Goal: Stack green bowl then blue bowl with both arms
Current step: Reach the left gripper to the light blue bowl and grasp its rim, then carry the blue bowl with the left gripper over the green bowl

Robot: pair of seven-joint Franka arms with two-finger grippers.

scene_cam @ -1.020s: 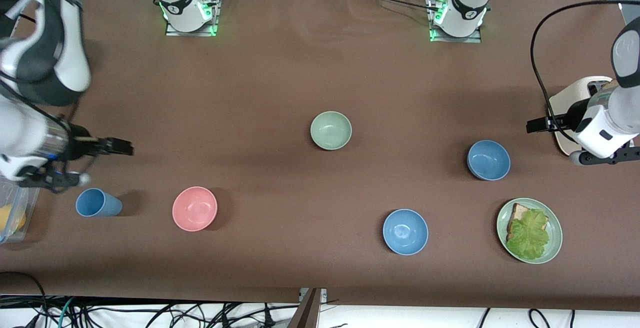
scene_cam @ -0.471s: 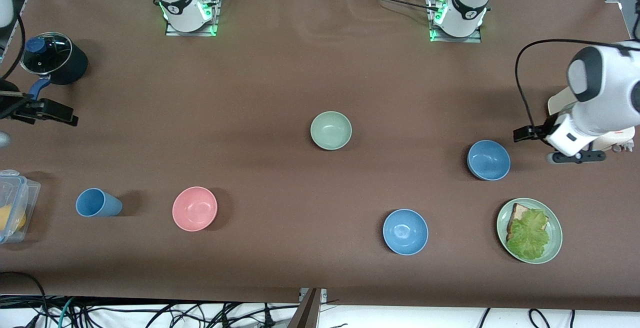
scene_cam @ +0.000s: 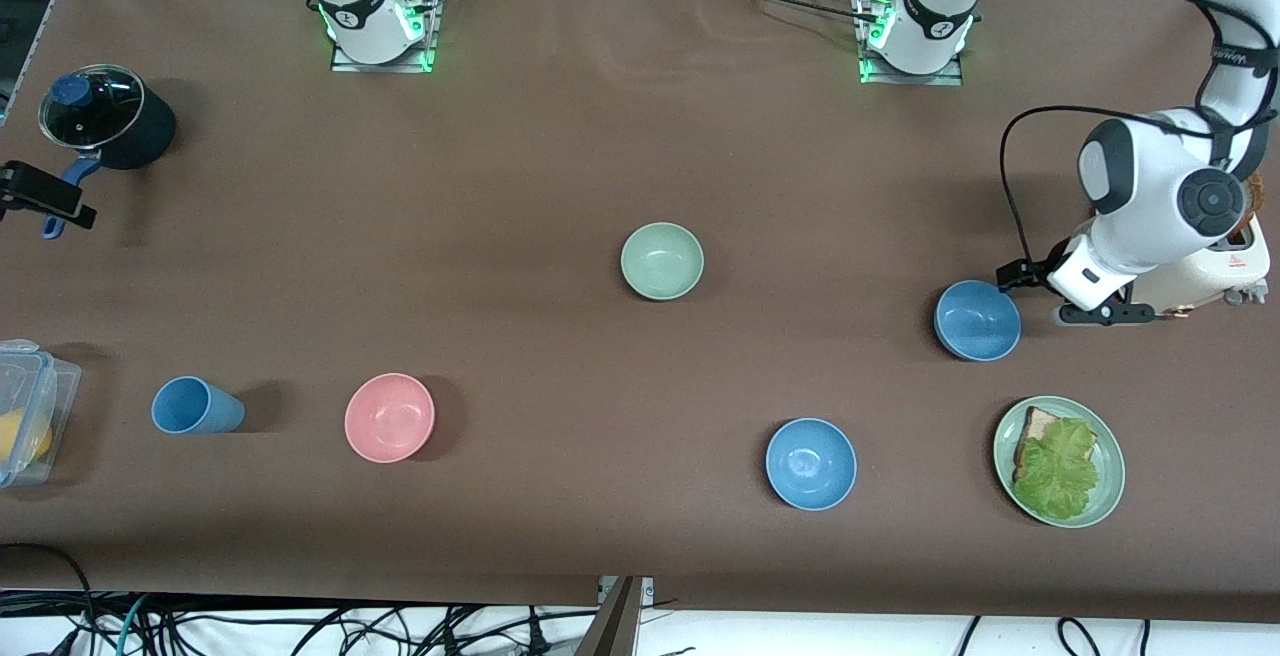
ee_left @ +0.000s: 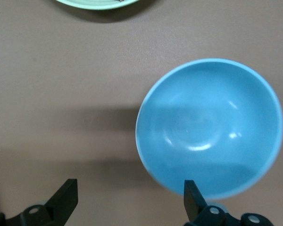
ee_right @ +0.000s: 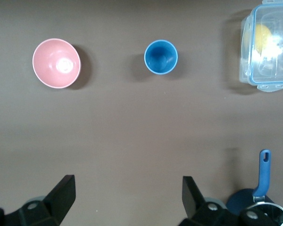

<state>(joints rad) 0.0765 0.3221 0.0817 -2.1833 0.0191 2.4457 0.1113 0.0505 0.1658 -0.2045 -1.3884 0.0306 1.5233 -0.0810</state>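
My left gripper is to grab the blue bowl beside the toaster next, holding it by its rim (scene_cam: 1014,300), so that it can stack the bowl in the green bowl (scene_cam: 661,261).
The green bowl (scene_cam: 661,261) sits upright and empty in the middle of the table. Two blue bowls lie toward the left arm's end: one (scene_cam: 977,320) beside the toaster, one (scene_cam: 810,463) nearer to the front camera. My left gripper (scene_cam: 1014,275) hangs open over the table beside the rim of the first blue bowl. In the left wrist view that bowl (ee_left: 207,127) lies by one finger of the open, empty gripper (ee_left: 129,195). My right gripper (scene_cam: 45,198) is at the right arm's end of the table beside the pot, open and empty (ee_right: 127,188).
A pink bowl (scene_cam: 389,417), a blue cup (scene_cam: 195,406) and a clear plastic box (scene_cam: 25,426) lie toward the right arm's end. A lidded black pot (scene_cam: 100,116) stands there too. A green plate (scene_cam: 1105,496) with bread and lettuce and a toaster (scene_cam: 1215,271) are at the left arm's end.
The right arm has swung away from the cup toward the pot at the table's end. The left gripper has moved from the toaster toward the blue bowl beside it. No bowl has moved.
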